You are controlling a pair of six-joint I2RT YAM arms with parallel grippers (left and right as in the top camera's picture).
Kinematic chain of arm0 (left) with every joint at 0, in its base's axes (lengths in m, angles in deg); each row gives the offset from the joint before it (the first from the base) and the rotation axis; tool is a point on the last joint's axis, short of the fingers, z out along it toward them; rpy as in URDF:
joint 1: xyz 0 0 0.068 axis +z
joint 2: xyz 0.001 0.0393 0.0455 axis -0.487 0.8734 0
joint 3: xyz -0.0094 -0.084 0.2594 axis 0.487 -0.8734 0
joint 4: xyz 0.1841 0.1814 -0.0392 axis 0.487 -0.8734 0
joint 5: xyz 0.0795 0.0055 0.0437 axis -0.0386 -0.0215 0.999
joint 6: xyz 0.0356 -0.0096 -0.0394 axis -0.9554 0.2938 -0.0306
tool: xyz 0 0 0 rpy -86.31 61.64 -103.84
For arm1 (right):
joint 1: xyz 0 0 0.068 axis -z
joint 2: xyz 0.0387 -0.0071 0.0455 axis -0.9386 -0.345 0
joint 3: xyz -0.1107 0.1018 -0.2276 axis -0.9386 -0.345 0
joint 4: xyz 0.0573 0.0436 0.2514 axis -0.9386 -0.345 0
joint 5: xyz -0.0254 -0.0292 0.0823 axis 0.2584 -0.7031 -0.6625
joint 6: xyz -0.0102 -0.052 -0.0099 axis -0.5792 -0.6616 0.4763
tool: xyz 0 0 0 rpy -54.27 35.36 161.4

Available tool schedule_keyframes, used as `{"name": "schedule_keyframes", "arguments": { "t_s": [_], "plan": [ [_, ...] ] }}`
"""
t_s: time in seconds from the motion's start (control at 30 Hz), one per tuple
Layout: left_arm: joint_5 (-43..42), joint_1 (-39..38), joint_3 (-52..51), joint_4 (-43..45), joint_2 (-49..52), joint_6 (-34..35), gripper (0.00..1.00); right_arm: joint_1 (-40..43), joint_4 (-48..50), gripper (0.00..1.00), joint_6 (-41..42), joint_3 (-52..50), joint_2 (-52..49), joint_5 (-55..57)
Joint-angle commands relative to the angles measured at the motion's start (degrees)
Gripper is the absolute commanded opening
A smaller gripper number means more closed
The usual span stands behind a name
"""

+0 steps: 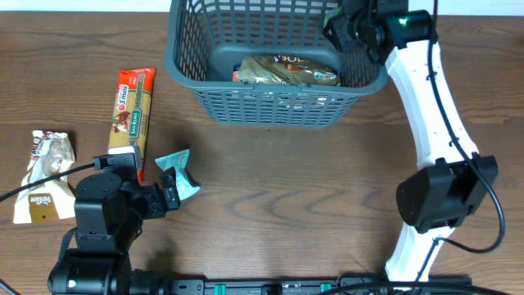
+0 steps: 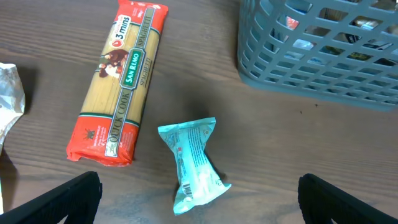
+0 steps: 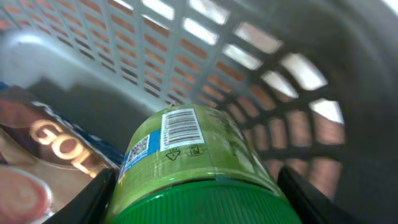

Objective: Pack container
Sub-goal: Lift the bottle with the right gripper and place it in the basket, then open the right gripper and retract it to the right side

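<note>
My right gripper holds the green jar tilted above the bottom of the basket. The jar would tip if I opened my gripper now.
The grey-blue basket stands at the back of the table; it also shows in the left wrist view and its slotted wall fills the right wrist view. My right gripper is down inside the basket's right end, shut on a green jar with a green lid. A gold-lettered bag lies on the basket floor beside the jar. My left gripper is open, hovering over a teal packet on the table without touching it.
An orange spaghetti packet lies left of the teal packet, also in the left wrist view. A white and brown snack bag lies at the far left. Bare wood lies between the basket and the table's front edge.
</note>
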Motion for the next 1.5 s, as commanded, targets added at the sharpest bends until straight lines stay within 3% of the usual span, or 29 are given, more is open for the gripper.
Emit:
{"name": "schedule_keyframes", "arguments": {
  "t_s": [0.0,0.5,0.53,0.6,0.77,0.97,1.3,1.4,1.47],
  "plan": [
    [0.7,-0.2,1.1,0.0,0.0,-0.9,0.98,-0.3,-1.2,0.01,1.1,0.7,-4.4,-1.0],
    [0.7,-0.2,1.1,0.0,0.0,-0.9,0.98,-0.3,-3.5,0.01,2.6,0.7,-9.4,-1.2],
    [0.7,-0.2,1.1,0.0,0.0,-0.9,0.98,-0.3,-3.6,0.11,2.6,0.7,-9.4,-1.2],
    [0.7,-0.2,1.1,0.0,0.0,-0.9,0.98,-0.4,-3.7,0.47,2.6,0.7,-9.4,-1.2],
    [0.7,-0.2,1.1,0.0,0.0,-0.9,0.98,-0.9,-3.5,0.84,2.6,0.9,-9.2,-1.2],
    [0.7,-0.2,1.1,0.0,0.0,-0.9,0.98,-2.8,-6.5,0.91,2.1,8.4,-9.1,-1.2],
    [0.7,-0.2,1.1,0.0,0.0,-0.9,0.98,-5.0,-17.0,0.99,2.2,33.5,-9.1,-1.7],
    [0.7,-0.2,1.1,0.1,0.0,-0.9,0.98,-3.5,-20.8,0.99,6.1,40.8,-9.1,-0.7],
    [0.7,-0.2,1.1,0.1,0.0,-0.9,0.98,-1.1,-22.9,0.99,13.4,45.4,-9.0,2.2]
  ]
}}
